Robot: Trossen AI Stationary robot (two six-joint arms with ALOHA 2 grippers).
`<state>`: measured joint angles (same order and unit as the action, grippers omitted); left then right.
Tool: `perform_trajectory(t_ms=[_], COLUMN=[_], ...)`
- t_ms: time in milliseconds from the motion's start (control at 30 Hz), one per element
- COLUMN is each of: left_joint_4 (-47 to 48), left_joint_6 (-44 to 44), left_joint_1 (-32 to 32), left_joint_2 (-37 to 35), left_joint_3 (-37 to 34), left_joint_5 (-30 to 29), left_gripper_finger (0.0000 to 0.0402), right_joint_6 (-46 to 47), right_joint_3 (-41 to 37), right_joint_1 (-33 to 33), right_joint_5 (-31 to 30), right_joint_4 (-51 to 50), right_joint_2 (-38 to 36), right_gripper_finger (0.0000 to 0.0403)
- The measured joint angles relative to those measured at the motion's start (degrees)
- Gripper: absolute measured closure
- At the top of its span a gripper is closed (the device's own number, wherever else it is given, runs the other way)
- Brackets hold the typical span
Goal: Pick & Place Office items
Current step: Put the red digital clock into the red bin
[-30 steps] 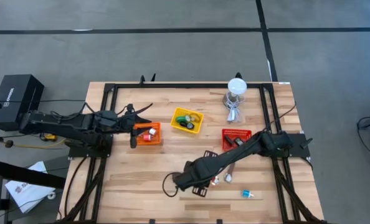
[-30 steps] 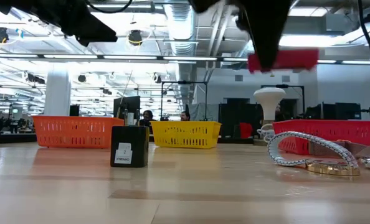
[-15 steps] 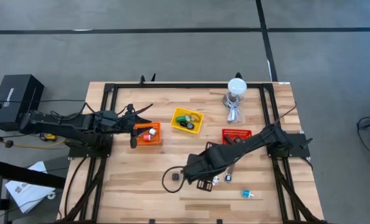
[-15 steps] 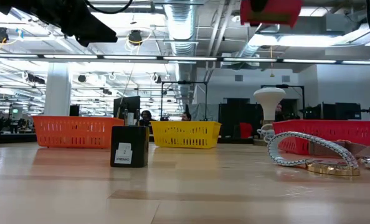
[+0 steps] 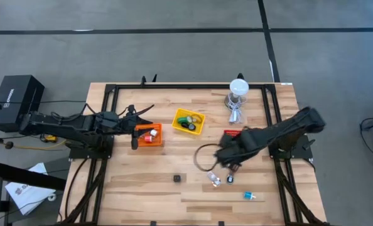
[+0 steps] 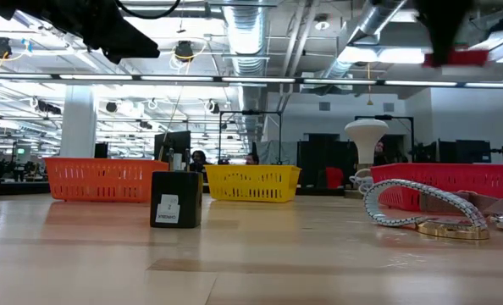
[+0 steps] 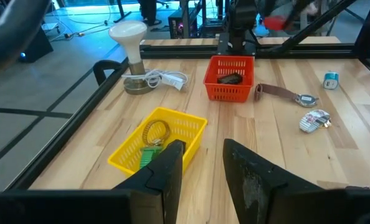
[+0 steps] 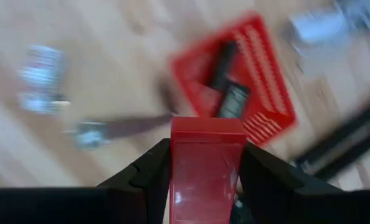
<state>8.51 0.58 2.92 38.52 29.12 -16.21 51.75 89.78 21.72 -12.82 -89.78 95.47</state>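
The red block [image 8: 207, 163] is still short of the red bin's inside, so it is too early to release. My right gripper should move the block about 5 cm down and about 5 cm across, over the red bin, next, before releasing it.
My right gripper [image 5: 227, 156] hangs over the table just in front of the red bin [image 5: 238, 135], shut on a red block [image 8: 207, 163]. In the low view the block [image 6: 455, 58] is high up at the right. The red bin [image 8: 244, 81] holds black items. A brown strip [image 8: 135, 124] and silver bits [image 8: 42, 78] lie on the wood beside it. A small black box [image 5: 176, 179] stands on the table's middle front. My left gripper [image 7: 200, 174] waits open by the orange bin [image 5: 147, 134], facing the yellow bin [image 7: 157, 140]. My right gripper pinches the red block between its two fingers, one on each of two opposite sides [image 8: 175, 168]. The fingers come from above and point down. The block is lifted well clear of the table.
A white round-topped stand [image 5: 238, 93] with a cable stands at the far right. Small silver, white and blue bits [image 5: 215, 180] [image 5: 248, 196] lie near the front right. A silver band [image 6: 412, 207] lies before the red bin. Bare wood spreads across the front left.
My right gripper has carried the red block up and away from the table's middle front, toward the right and far side, to just before the red bin, rolling a little on the way. The small black box it passed over stays in place.
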Motion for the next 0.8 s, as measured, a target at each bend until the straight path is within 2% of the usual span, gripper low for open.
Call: perform_trajectory(t_ms=[100, 267, 433, 567, 700, 800], left_joint_4=[0.00, -0.22, -0.70, -0.98, -1.25, -1.40], left_joint_6=[-0.02, -0.39, -2.19, -2.21, -2.21, -2.21], left_joint_1=[0.00, 0.00, 0.00, 0.00, 0.00, 0.01], left_joint_2=[0.00, 0.00, 0.00, 0.00, 0.00, 0.00], left_joint_3=[0.00, 0.00, 0.00, 0.00, 0.00, 0.00], left_joint_5=[0.00, 0.00, 0.00, 0.02, 0.00, 0.00], left_gripper_finger=[0.0292, 0.0292, 0.0292, 0.0292, 0.0292, 0.0292], right_joint_6=[5.33, 6.48, 8.11, 5.54, 5.26, 5.01], right_joint_3=[-11.03, -27.38, -39.70, -43.87, -44.30, -44.30], right_joint_1=[-0.73, -3.00, -6.54, -8.30, -10.23, -11.51], right_joint_5=[-0.63, -1.99, -2.48, -2.49, -3.58, -3.93], right_joint_4=[3.61, 19.35, 30.70, 36.96, 36.38, 36.45], right_joint_2=[-6.70, -16.30, -20.56, -20.88, -19.63, -18.25], right_gripper_finger=[0.0251, 0.0255, 0.0236, 0.0244, 0.0250, 0.0232])
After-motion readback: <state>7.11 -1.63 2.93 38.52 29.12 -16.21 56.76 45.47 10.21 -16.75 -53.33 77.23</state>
